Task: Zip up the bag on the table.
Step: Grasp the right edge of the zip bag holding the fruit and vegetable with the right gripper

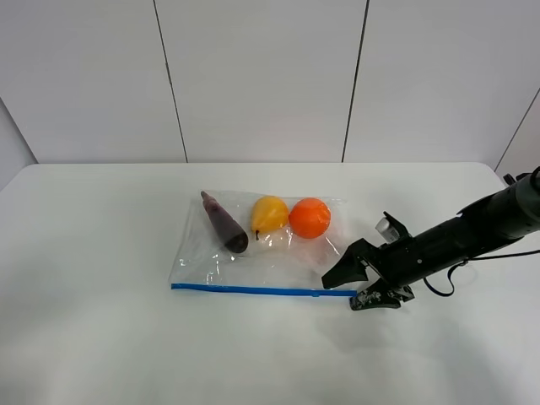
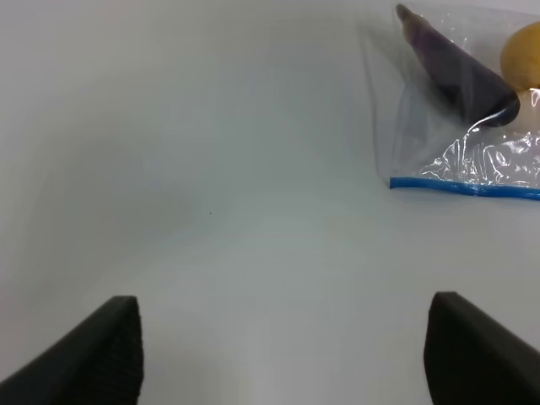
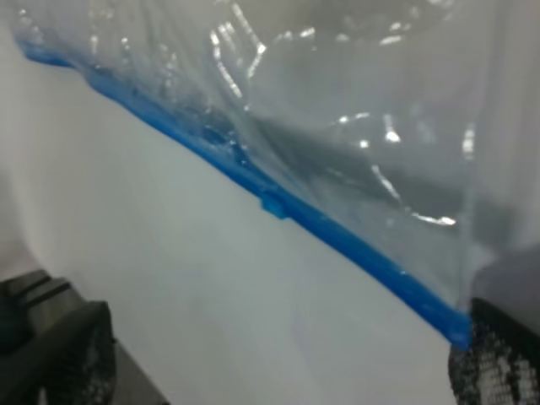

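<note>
I need to pinch the clear bag [image 1: 270, 261] [image 3: 337, 118] with my right gripper next, by the end corner of its zipper, to hold it steady for zipping.
The clear bag [image 1: 268, 255] lies flat on the white table [image 1: 93, 321], holding a dark purple vegetable [image 1: 224, 222], a yellow pear [image 1: 269, 213] and an orange [image 1: 310, 217]. Its blue zipper strip [image 1: 253, 289] runs along the near edge. My right gripper [image 1: 348, 289] is open at the strip's right end. In the right wrist view the strip [image 3: 337, 236] with its small slider [image 3: 274, 205] passes between the spread fingers of this gripper [image 3: 278, 354]. My left gripper [image 2: 283, 346] is open and empty over bare table, away from the bag's left corner [image 2: 439, 135]. It does not show in the exterior view.
The right arm [image 1: 472, 228] reaches in low from the table's right edge. A grey panelled wall [image 1: 261, 76] stands behind the table's far edge.
</note>
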Controlling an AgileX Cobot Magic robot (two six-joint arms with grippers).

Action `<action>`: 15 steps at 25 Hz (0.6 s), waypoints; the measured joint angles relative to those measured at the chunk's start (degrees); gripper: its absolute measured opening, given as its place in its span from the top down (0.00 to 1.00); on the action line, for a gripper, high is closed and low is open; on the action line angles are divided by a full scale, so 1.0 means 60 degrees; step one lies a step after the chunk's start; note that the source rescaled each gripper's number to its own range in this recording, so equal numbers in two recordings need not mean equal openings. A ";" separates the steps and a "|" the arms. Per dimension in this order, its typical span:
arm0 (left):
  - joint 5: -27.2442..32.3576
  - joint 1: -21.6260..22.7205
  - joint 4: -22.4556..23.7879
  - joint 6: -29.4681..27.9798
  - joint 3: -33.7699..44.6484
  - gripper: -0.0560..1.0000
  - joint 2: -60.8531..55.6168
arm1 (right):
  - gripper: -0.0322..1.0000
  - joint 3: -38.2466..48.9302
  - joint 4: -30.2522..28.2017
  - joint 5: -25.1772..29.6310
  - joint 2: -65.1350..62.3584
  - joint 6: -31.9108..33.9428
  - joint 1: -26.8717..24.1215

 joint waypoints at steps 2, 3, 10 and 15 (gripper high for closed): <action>0.0000 0.0000 0.0000 0.0000 0.0000 0.00 0.0000 | 0.09 0.0000 0.0213 -0.0147 0.0000 -0.0080 0.0000; 0.0000 0.0000 0.0000 0.0000 0.0000 0.00 0.0000 | 0.09 0.0000 0.0300 -0.0235 0.0001 -0.0131 0.0000; 0.0000 0.0000 0.0000 0.0000 0.0000 0.00 0.0000 | 0.09 -0.0010 0.0485 -0.0293 0.0009 -0.0224 0.0000; 0.0000 0.0000 0.0000 0.0000 0.0000 0.00 0.0000 | 0.10 -0.0017 0.0744 -0.0016 0.0291 -0.0479 0.0000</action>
